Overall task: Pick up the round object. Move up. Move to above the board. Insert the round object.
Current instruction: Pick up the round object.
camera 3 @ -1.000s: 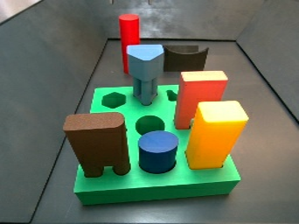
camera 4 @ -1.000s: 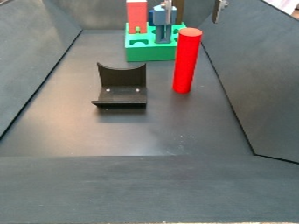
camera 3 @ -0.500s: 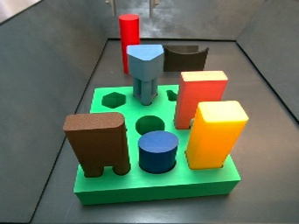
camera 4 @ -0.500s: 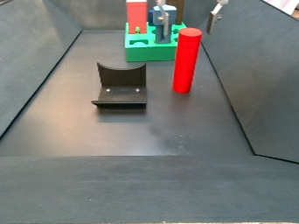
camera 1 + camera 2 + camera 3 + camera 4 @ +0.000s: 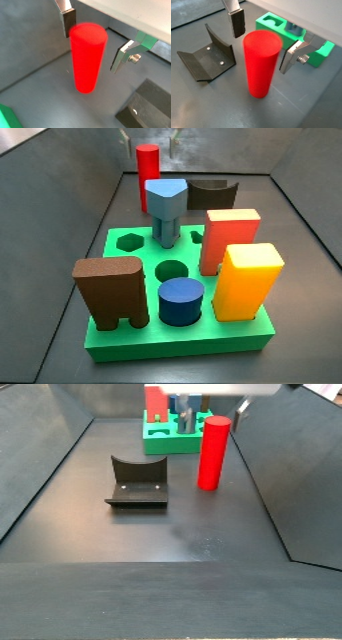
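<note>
Next, my gripper grabs the red cylinder (image 5: 87,55) by its upper end (image 5: 87,32) to fit it into the board's round hole.
The round object, a tall red cylinder (image 5: 87,55), stands upright on the dark floor. It shows in both wrist views (image 5: 261,62) and both side views (image 5: 147,166) (image 5: 214,452). My gripper (image 5: 95,39) is open just above its top, also in a wrist view (image 5: 264,40). One finger (image 5: 238,24) is on each side, clear of the cylinder, and nothing is held. The green board (image 5: 127,343) lies apart from the cylinder, with an empty round hole (image 5: 171,268). It also shows in a side view (image 5: 167,441) and in a wrist view (image 5: 323,50).
The board holds a brown block (image 5: 110,293), a short dark blue cylinder (image 5: 181,301), an orange block (image 5: 250,278), a red-orange block (image 5: 230,238) and a grey-blue block (image 5: 164,208). The fixture (image 5: 136,481) stands beside the red cylinder. Sloped grey walls ring the floor.
My gripper has come down over the red cylinder: its fingers now show at the top of a side view. The cylinder and the blocks have not moved.
</note>
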### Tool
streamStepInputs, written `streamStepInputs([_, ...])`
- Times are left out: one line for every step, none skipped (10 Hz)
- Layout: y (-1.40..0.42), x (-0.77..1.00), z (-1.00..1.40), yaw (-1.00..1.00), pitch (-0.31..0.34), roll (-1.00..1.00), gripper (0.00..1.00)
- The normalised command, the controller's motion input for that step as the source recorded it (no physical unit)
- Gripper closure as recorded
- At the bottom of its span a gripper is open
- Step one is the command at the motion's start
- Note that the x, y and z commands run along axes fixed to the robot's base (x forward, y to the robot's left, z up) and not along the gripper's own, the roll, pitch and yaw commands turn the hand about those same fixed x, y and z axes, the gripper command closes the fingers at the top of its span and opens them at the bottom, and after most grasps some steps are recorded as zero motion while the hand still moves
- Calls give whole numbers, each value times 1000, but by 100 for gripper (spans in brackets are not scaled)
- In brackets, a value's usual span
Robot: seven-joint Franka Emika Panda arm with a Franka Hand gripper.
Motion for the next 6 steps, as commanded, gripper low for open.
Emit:
streamStepInputs([0,149,-240,0,0,-64,0])
streamStepInputs([6,43,-103,0,0,-41,0])
streamStepInputs([0,0,0,0,0,0,0])
streamStepInputs([0,0,0,0,0,0,100])
streamStepInputs([0,0,0,0,0,0,100])
streamStepInputs([0,0,0,0,0,0,100])
